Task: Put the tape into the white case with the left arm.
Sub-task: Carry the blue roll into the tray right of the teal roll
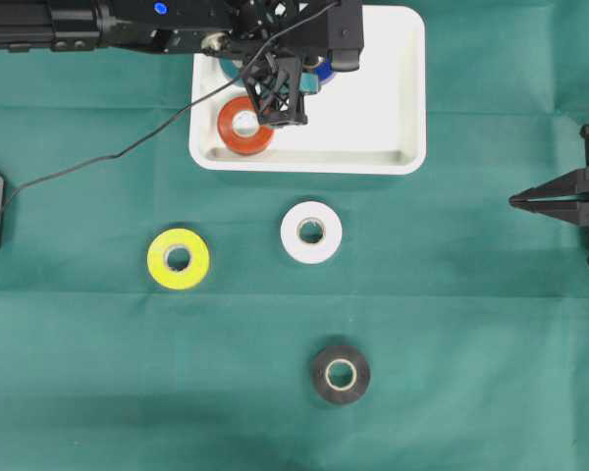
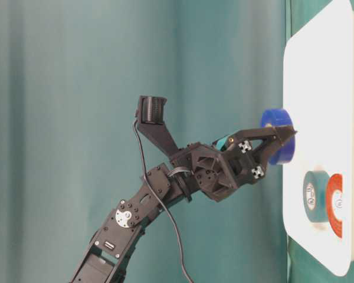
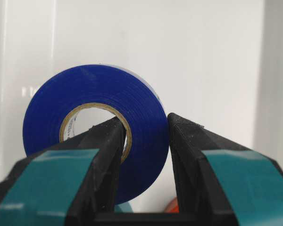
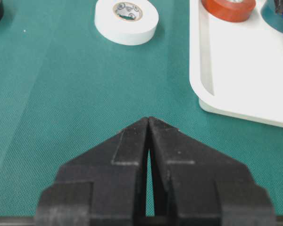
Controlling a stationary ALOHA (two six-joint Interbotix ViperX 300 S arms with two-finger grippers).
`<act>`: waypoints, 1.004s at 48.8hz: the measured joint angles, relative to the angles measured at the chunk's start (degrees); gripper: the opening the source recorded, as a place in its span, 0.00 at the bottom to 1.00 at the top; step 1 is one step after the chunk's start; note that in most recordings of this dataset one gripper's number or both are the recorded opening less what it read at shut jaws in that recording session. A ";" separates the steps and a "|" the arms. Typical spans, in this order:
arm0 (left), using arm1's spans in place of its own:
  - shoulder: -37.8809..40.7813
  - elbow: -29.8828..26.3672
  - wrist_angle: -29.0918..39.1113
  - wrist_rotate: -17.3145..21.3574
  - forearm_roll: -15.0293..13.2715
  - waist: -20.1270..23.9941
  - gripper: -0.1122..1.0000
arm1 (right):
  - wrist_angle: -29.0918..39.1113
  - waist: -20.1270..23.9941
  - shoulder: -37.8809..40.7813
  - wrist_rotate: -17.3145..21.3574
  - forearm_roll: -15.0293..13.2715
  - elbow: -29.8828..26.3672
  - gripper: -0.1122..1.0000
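The blue tape is over the white case's bottom, inside the case's rim. I should open my left gripper now, and the tape would lie in the case.
My left gripper is shut on a blue tape roll. One finger sits inside its cardboard core and the other presses on its outer face. In the table-level view the blue tape hangs in the left gripper clearly above the floor of the white case. From overhead the left gripper is over the white case and hides most of the blue tape. An orange roll and a teal roll lie in the case.
On the green cloth lie a white roll, a yellow roll and a black roll. My right gripper rests shut at the right edge, fingertips together over bare cloth. The left arm's cable trails across the cloth's upper left.
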 measured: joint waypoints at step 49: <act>-9.93 10.72 -0.62 -0.79 -0.09 -1.93 0.89 | 0.00 0.00 -0.09 0.00 0.00 0.00 0.02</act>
